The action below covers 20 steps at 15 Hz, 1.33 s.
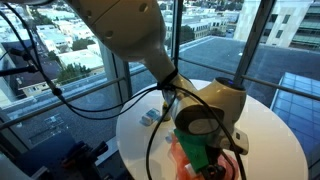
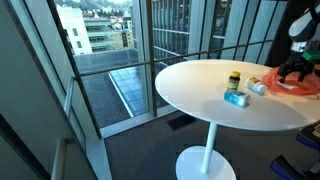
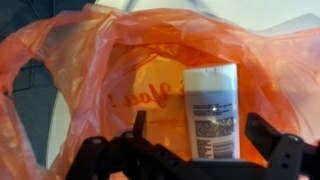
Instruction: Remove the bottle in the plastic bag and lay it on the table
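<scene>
My gripper should close on the bottle now, because the white bottle's printed label (image 3: 214,129) runs back between my fingers, beside their sides, and closing now would hold the bottle.
An orange plastic bag (image 3: 90,70) lies open on the white round table. Inside it is a white bottle (image 3: 212,105) with a printed label, lying flat. My gripper (image 3: 200,135) is open just above the bag's mouth, with one finger on each side of the bottle's lower end. I cannot tell whether the fingers touch the bottle. In both exterior views the gripper (image 1: 213,152) (image 2: 293,68) hangs over the bag (image 1: 183,152) (image 2: 288,84) near the table's edge. The bottle is partly hidden in those views.
Beside the bag on the table (image 2: 200,85) are a small yellow-capped jar (image 2: 234,78), a teal item (image 2: 236,98) and a white item (image 2: 257,88). They also show in an exterior view (image 1: 150,117). Glass walls and a railing surround the table.
</scene>
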Available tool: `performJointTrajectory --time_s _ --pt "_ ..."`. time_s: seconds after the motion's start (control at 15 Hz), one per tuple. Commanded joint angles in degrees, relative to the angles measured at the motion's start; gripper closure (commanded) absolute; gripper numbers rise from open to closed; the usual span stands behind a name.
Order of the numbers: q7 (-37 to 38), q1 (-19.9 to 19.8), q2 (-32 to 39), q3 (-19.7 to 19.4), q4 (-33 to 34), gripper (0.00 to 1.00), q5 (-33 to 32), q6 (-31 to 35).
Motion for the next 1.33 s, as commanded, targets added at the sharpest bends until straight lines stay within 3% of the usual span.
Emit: performJointTrajectory --time_s 0.0,0.27,0.4,0.8,1.27 --pt "-1.11 -1.09 1.46 0.94 1.65 0.0 0.46 0.67" --pt "-0.94 -1.0 1.89 0.94 1.64 0.0 0.26 1.38" --pt "-0.77 -0.95 2.05 0.87 1.62 0.27 0.16 1.6" --pt "-0.31 -0.5 0.63 0.72 0.83 0.74 -0.01 1.53" --pt "1.23 1.25 -4.19 -0.14 -1.04 0.75 -1.22 0.56"
